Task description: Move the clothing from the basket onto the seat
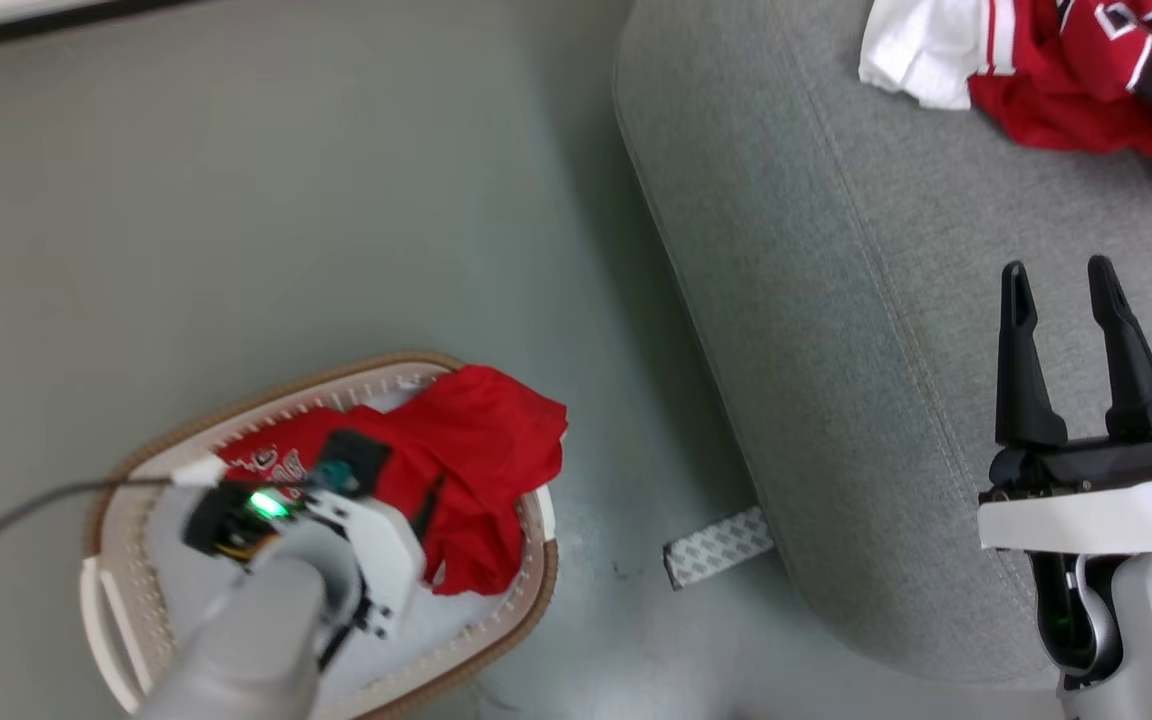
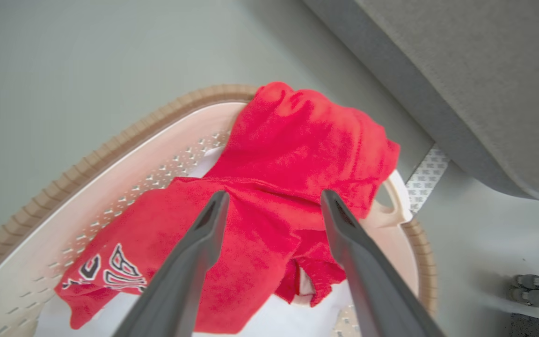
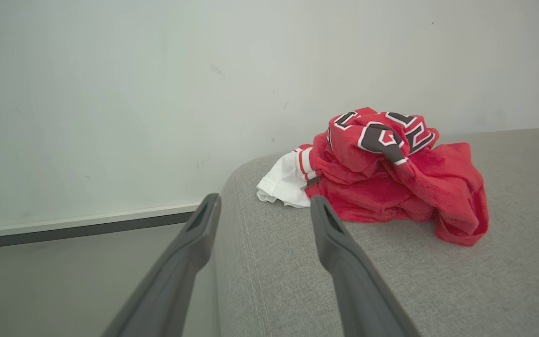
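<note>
My left gripper grabs the red shorts by a plain bunched fold (image 1: pixel 476 444) next, to move them onto the seat (image 1: pixel 836 350).
Red shorts (image 1: pixel 476 450) lie in the cream basket (image 1: pixel 266 390), one end draped over its brown rim toward the seat. In the left wrist view my left gripper (image 2: pixel 274 196) hangs open well above the shorts (image 2: pixel 297 140), still higher than the basket's rim (image 2: pixel 110 187). The red jersey (image 1: pixel 1066 80) with its white sleeve lies crumpled on the grey seat (image 1: pixel 836 350). My right gripper (image 1: pixel 1056 270) stands open and empty over the seat's front part. In the right wrist view the right gripper (image 3: pixel 265 200) points toward the jersey (image 3: pixel 382 173), well short of it.
The basket stands on grey floor left of the seat's rounded edge (image 2: pixel 484 70). A strip of white patterned tape (image 1: pixel 718 547) lies on the floor between them. A dark cable (image 1: pixel 16 510) runs to my left wrist. A pale wall and dark skirting (image 3: pixel 82 224) lie beyond the seat.
</note>
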